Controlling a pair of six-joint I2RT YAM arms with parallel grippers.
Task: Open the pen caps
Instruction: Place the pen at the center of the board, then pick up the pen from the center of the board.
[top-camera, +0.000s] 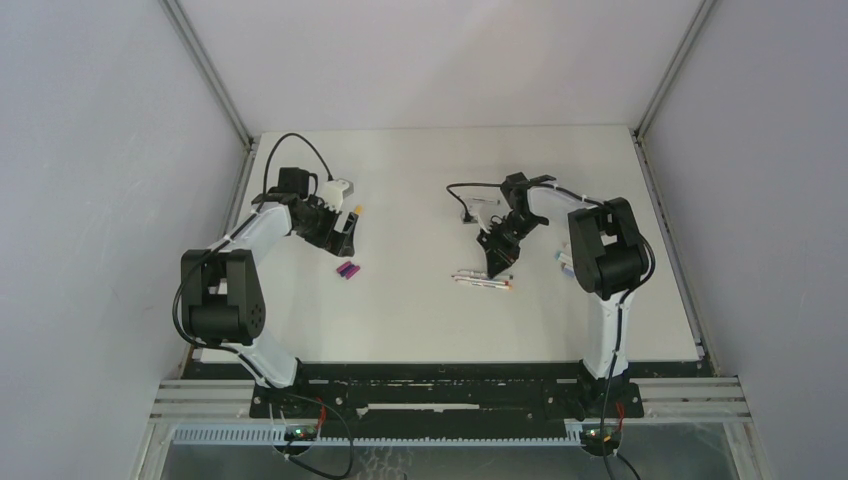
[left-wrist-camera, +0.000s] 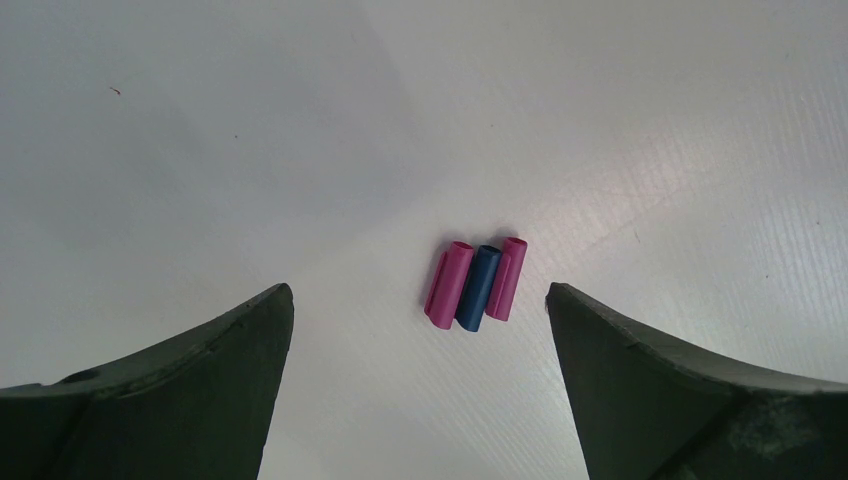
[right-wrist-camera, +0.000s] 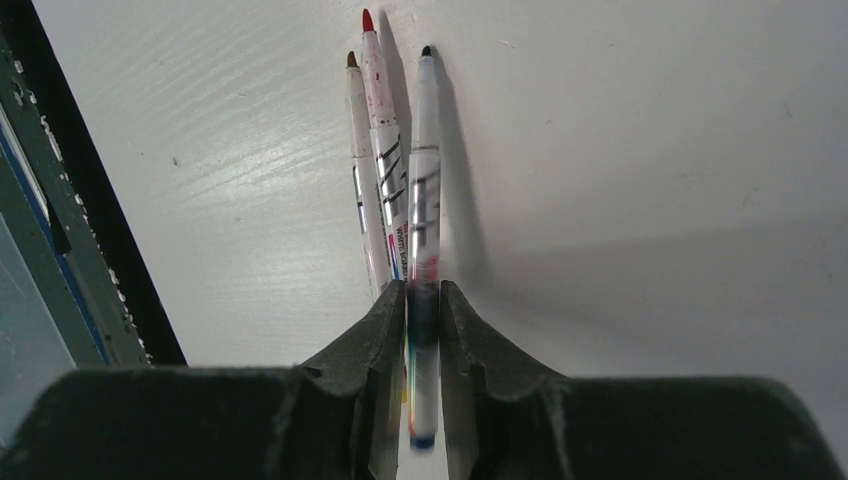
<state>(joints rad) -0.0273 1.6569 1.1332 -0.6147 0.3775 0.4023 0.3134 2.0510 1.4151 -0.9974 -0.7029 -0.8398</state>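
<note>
The white pen is hanging low over flat table and would lie beside the red-tipped pen, so my right gripper should open now.
Three pen caps (left-wrist-camera: 475, 285), two magenta with a blue one between, lie side by side on the white table; in the top view they (top-camera: 348, 270) sit just in front of my left gripper (top-camera: 345, 238). My left gripper (left-wrist-camera: 420, 300) is open and empty, a little short of the caps. An orange-yellow cap (top-camera: 357, 210) lies beside it. My right gripper (right-wrist-camera: 422, 300) is shut on a white pen (right-wrist-camera: 425, 190) with a bare dark tip and a blue rear end. Two more uncapped pens (right-wrist-camera: 375, 170), red-tipped and brown-tipped, lie against it. In the top view my right gripper (top-camera: 500, 260) is over these pens (top-camera: 482, 280).
More small pen-like things (top-camera: 563, 258) lie by the right arm's elbow, partly hidden. The table's black near edge (right-wrist-camera: 90, 220) runs along the left of the right wrist view. Grey walls enclose the table on three sides.
</note>
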